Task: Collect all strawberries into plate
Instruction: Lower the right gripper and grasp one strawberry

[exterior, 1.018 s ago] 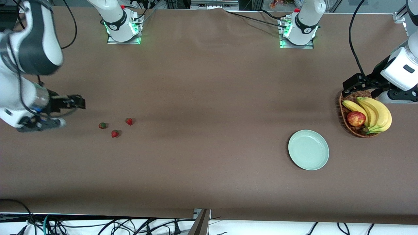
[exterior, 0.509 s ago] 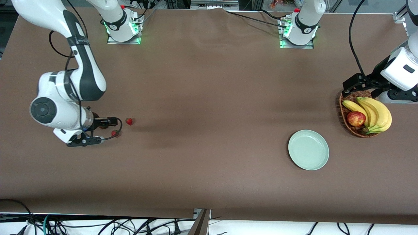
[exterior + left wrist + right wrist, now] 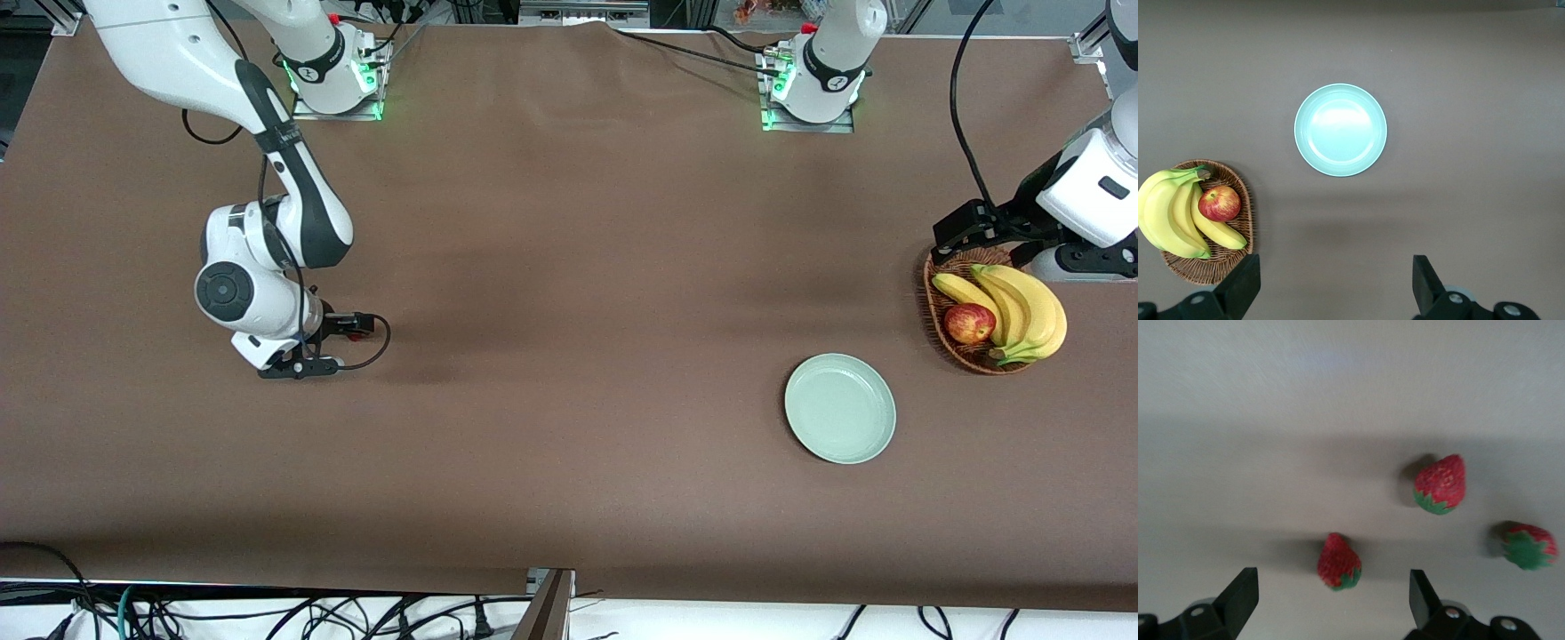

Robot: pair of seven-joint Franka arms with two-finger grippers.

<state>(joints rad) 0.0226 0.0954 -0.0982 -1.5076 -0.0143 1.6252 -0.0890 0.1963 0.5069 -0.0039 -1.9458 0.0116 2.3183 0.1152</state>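
Observation:
My right gripper's fingers stand above the strawberry point(image 3: 1339, 563) with table showing between them, so my right gripper lowers first, and only then closes on the strawberry.
Three strawberries lie close together on the brown table in the right wrist view: one point(image 3: 1339, 563) between my open fingers, a second point(image 3: 1441, 485) and a third point(image 3: 1528, 547) with more green showing. My right gripper point(image 3: 1331, 603) is open and empty, low over them; in the front view it point(image 3: 349, 323) and its arm hide the berries. The mint-green plate point(image 3: 840, 408) lies empty toward the left arm's end and also shows in the left wrist view point(image 3: 1340, 130). My left gripper point(image 3: 1335, 288) point(image 3: 958, 233) is open and empty, waiting high beside the basket.
A wicker basket point(image 3: 935, 311) with bananas point(image 3: 1022, 307) and a red apple point(image 3: 969, 323) stands beside the plate, at the left arm's end; it also shows in the left wrist view point(image 3: 1231, 257). Cables run along the table's near edge.
My right arm has swung in from its end of the table and now hangs low over the three strawberries, covering them in the front view. The left arm has not moved.

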